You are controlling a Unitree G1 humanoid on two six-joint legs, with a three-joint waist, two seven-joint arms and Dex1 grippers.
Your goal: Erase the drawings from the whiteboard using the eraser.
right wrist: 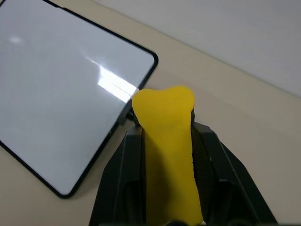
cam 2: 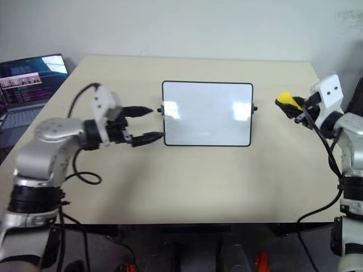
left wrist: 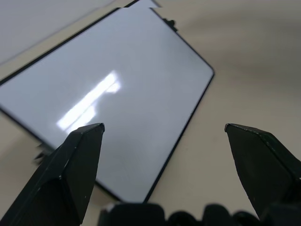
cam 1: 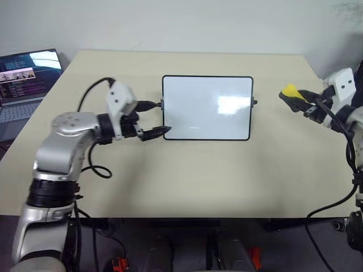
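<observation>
I should keep holding the yellow eraser [cam 1: 291, 91] with my right gripper and lower it about 13 cm first, then let go. It is above the beige table beside the whiteboard [cam 1: 207, 107] and would fall if I opened now.
The whiteboard [cam 1: 207, 107] stands propped up on a stand in the middle of the beige table [cam 1: 187, 181], black-framed with a small knob on each side. Its surface looks white with glare patches, and I cannot make out the drawings on it. My left gripper [cam 1: 157, 119] is open at the board's left edge, one finger near the side knob and the other at the near left corner. In the left wrist view the fingers [left wrist: 80, 165] stand wide apart with the board beyond them. To the right of the board my right gripper [cam 1: 296, 97] is shut on the yellow eraser [right wrist: 167, 141], held above the table.
An open laptop [cam 1: 28, 79] sits off the table's far left corner. A black cable [cam 1: 96, 170] loops from my left arm over the table's near left part. The table's right edge runs close under my right arm.
</observation>
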